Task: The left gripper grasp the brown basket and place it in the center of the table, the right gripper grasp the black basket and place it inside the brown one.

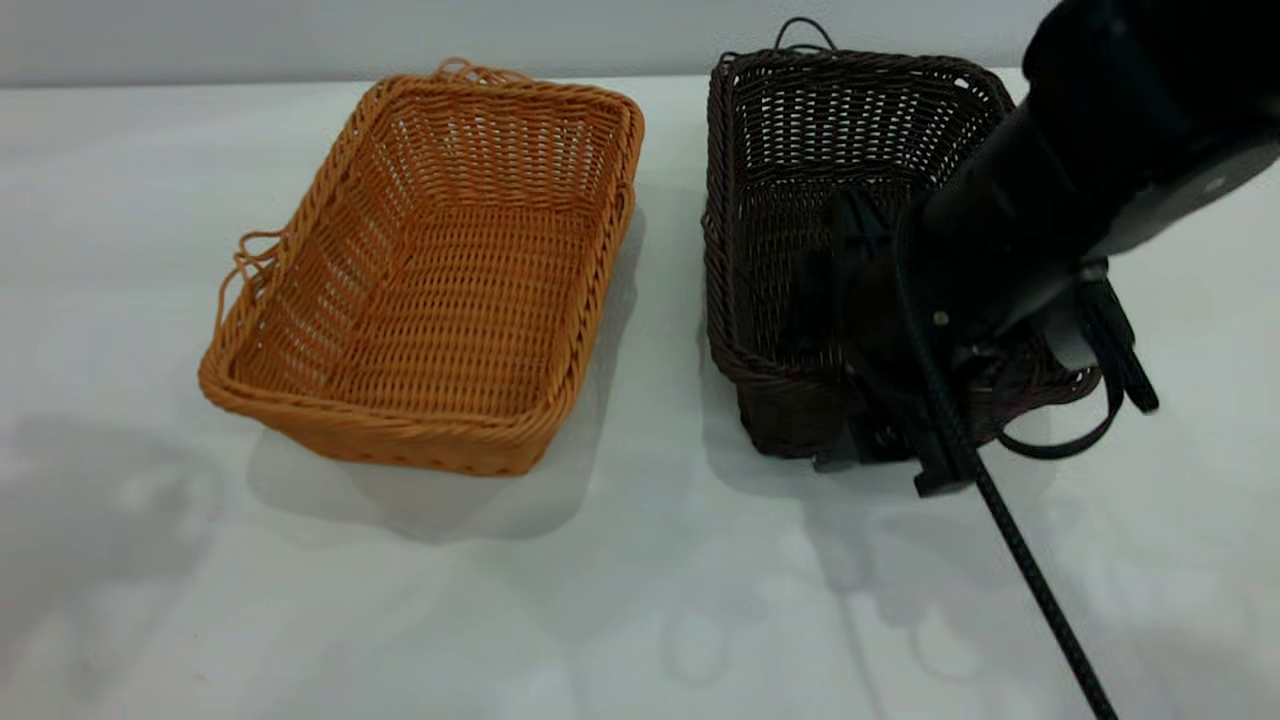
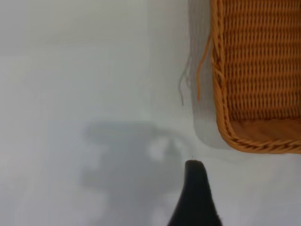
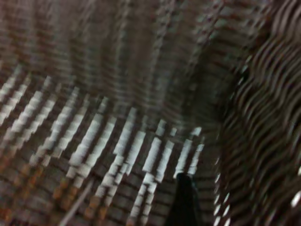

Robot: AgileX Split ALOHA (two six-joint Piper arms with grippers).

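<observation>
My left gripper will grab its long side's braided rim (image 1: 292, 238) next, to put the brown basket (image 1: 450, 270) at the center of the table.
The brown basket (image 1: 450, 270) stands upright on the white table (image 1: 640, 580), left of middle; its corner shows in the left wrist view (image 2: 258, 70). The black basket (image 1: 800, 130) stands beside it on the right, a narrow strip of table between them. My right gripper (image 1: 890, 450) is down at the black basket's near wall, jaws apart, one finger (image 3: 183, 200) inside against the weave (image 3: 117, 94). My left gripper (image 2: 233, 188) is out of the exterior view, open and empty over bare table, a short way off the brown basket's corner.
The right arm's black body (image 1: 1100, 170) and its cable (image 1: 1040, 600) cover the black basket's near right part. A loose wicker strand (image 2: 203, 70) hangs beside the brown basket. Bare table lies in front of both baskets.
</observation>
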